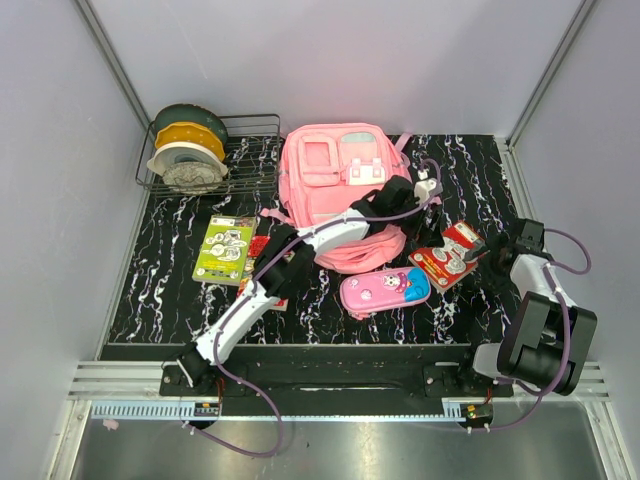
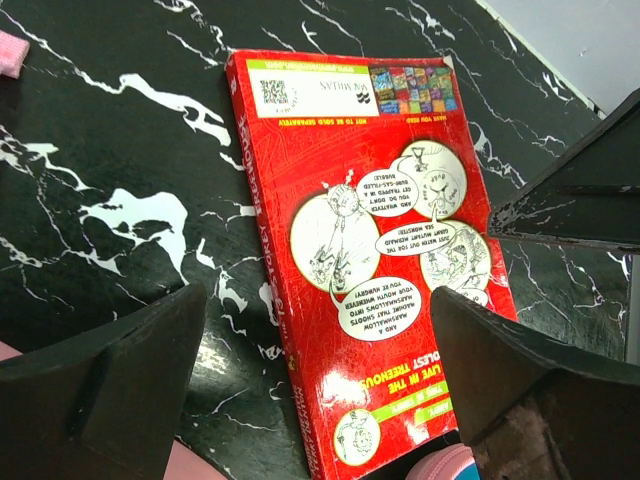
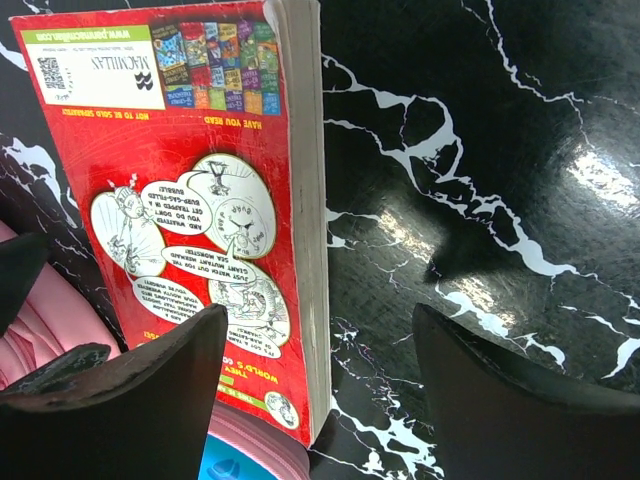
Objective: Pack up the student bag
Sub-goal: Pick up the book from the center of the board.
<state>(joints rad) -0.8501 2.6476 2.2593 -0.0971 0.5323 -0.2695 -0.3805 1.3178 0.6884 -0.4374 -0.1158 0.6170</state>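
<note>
My right gripper will hold the red-covered book by its long page edge (image 1: 463, 273) next. The book's barcode end then stays free to go into the bag (image 1: 335, 190).
The student bag (image 1: 335, 190), a large pink backpack, lies at the back middle of the table. My left arm reaches across it, and my left gripper (image 1: 428, 190) (image 2: 315, 390) hangs open over a red book (image 1: 447, 257) (image 2: 370, 250). That book lies flat to the right of the bag, its near end beside a pink-purple pencil case (image 1: 385, 291) (image 3: 250, 450). My right gripper (image 1: 487, 250) (image 3: 320, 400) is open just above the book's (image 3: 190, 200) page edge and holds nothing. One right finger (image 2: 570, 195) shows in the left wrist view.
A green book (image 1: 226, 248) and another red book (image 1: 262, 265) lie left of the bag, partly under my left arm. A wire basket (image 1: 255, 125) with plates and bowls stands at the back left. Grey walls close in the black marbled table (image 1: 470, 160).
</note>
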